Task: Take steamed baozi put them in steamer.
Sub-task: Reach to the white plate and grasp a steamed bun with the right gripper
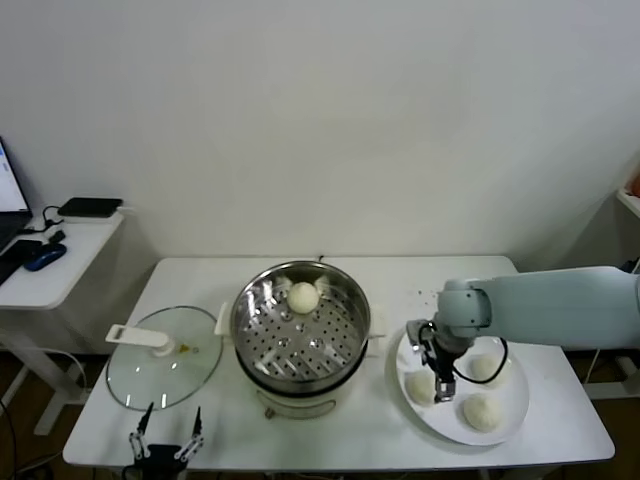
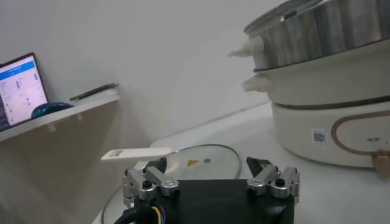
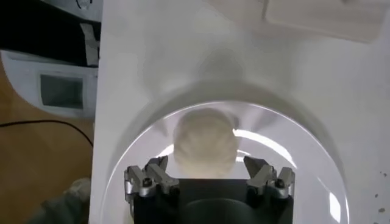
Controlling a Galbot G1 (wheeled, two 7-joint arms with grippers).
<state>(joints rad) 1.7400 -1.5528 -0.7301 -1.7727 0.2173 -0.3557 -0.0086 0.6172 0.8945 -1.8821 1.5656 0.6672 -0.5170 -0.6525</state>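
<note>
My right gripper should close on the baozi, which is between my fingers in the right wrist view, low over the plate.
The steamer stands mid-table with one baozi on its perforated tray. Three more baozi lie on the white plate at the right: one nearest the pot, one behind, one in front. My right gripper hovers open just over the bun nearest the pot. In the right wrist view that bun sits just ahead of the open gripper, between its fingertips and apart from them. My left gripper is parked open and empty at the table's front left edge.
A glass lid with a white handle lies flat left of the pot; it also shows in the left wrist view, below the steamer. A side table with a laptop and a mouse stands at the far left.
</note>
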